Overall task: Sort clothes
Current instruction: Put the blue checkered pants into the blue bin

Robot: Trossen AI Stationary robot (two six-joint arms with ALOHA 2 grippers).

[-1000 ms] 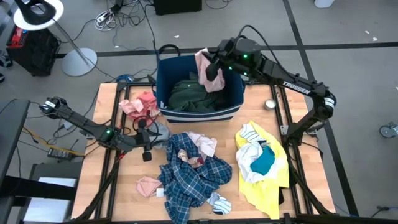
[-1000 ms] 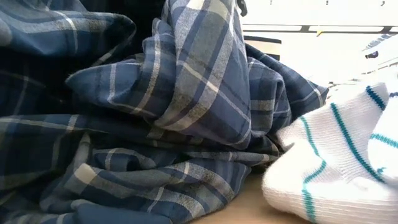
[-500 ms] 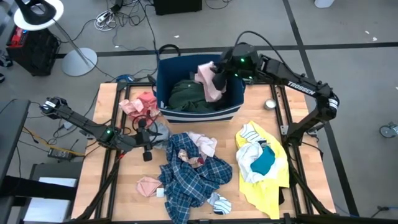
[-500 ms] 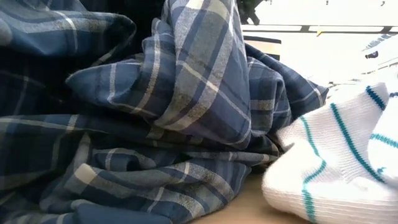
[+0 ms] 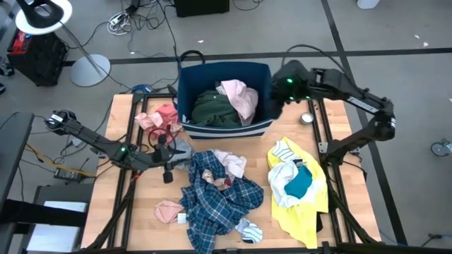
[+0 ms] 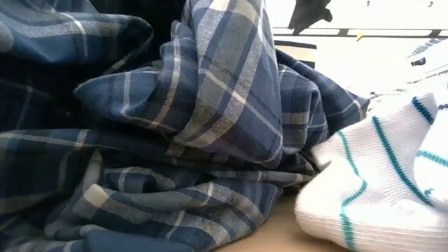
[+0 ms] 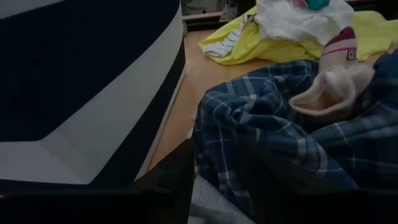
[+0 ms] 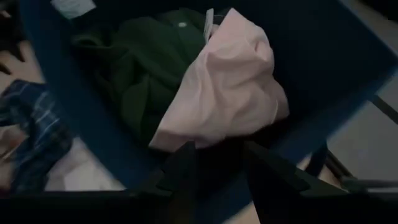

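I will next grab the blue plaid shirt (image 5: 219,197) with my left gripper by the raised fold at its bunched edge (image 5: 193,169), because the shirt lies slack across the table.
The navy bin (image 5: 226,129) stands at the table's far middle. In it a pale pink garment (image 5: 239,95) lies on the dark green shirt (image 5: 210,109); both also show in the right wrist view, the pink garment (image 8: 224,87) over the green shirt (image 8: 137,68). My right gripper (image 5: 277,104) hangs open and empty over the bin's right rim, its fingers (image 8: 186,168) to the right of the pink garment. The blue plaid shirt (image 5: 219,197) lies heaped at the near middle. My left gripper (image 5: 167,171) is low and open beside the plaid shirt's edge (image 7: 267,124), on the shirt's far left side.
A yellow shirt (image 5: 311,204) with white (image 5: 286,173) and teal pieces on it lies at the right. Pink pieces lie left of the bin (image 5: 159,118) and at the near left (image 5: 168,210). A striped white sock (image 6: 378,175) lies by the plaid shirt's near edge.
My right gripper, which held the pink garment hanging over the bin, has let it go and gone toward the table's right edge. The garment has fallen into the bin and lies crumpled on the green shirt.
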